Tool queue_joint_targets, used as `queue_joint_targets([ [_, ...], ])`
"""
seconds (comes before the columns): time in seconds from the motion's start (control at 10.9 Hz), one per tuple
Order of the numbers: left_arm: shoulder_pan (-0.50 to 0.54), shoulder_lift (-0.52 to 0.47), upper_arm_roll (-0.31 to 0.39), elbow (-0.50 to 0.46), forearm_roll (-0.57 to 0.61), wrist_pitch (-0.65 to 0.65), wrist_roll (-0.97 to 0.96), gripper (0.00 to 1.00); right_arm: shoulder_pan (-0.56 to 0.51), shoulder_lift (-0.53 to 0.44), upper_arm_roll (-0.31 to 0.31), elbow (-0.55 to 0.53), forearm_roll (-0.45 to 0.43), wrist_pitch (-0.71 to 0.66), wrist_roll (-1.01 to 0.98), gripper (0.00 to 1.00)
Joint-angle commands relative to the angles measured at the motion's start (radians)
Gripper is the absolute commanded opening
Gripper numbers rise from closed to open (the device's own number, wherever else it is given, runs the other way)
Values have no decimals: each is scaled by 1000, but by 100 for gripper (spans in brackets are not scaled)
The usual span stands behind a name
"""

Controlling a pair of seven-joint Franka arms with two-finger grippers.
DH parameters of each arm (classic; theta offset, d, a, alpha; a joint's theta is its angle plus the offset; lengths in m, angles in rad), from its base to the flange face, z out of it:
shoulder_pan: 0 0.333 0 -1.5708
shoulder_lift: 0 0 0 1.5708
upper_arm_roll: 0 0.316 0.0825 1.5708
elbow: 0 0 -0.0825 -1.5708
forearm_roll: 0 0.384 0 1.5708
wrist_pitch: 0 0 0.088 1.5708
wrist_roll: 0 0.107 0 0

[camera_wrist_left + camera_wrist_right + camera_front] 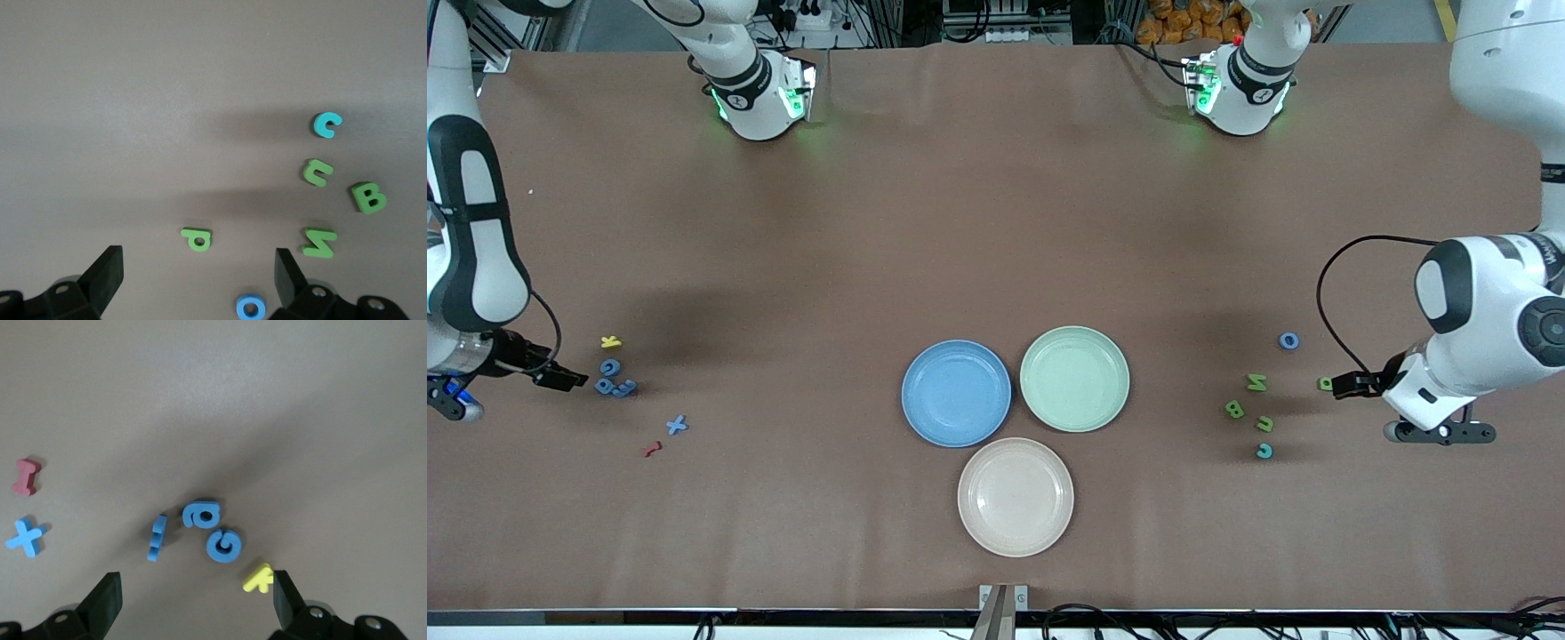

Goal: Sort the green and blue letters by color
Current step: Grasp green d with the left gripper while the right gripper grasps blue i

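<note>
My right gripper grabs the blue i by its middle [624, 389] next, to sort the i onto the blue plate [957, 393].
Toward the right arm's end lie blue letters: a G [610, 366] [223, 545], a rounded piece [201, 514], an E on its edge [157, 537] and an X [678, 425] [27, 537]. My right gripper [569, 380] [197, 600] hangs open just beside this cluster, holding nothing. Toward the left arm's end lie green letters: P [1326, 384] [197, 238], N [1256, 382] [319, 243], B [1234, 409] [368, 197] and a U shape [317, 172], plus a blue O [1288, 340] [251, 308]. My left gripper [1344, 385] [198, 277] is open and empty, by the P.
A blue plate [956, 422], a pale green plate [1074, 409] and a beige plate [1016, 533] sit together mid-table, near the front camera. A yellow K [259, 578] and a red letter [26, 477] lie among the blue ones. A teal C [327, 124] lies by the green ones.
</note>
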Motion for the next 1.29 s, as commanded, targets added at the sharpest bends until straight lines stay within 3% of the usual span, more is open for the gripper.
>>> queue_joint_targets([
  [0.0,21,-4,-11,-98,12,122,35,100,44,85,5,58,18,6,96,100],
  [0.46,47,1,-14,-235,12,301,73,100,65,131,3,59,4,77,136,100],
  [0.74,97,16,-34,-250,12,315,101,100,73,143,5,58,6,91,151,100],
  [1.1,211,60,-132,-253,12,347,136,100,79,157,5,56,9,92,159,100],
  [1.2,211,66,-134,-256,12,366,136,100,79,157,5,55,8,92,158,93],
])
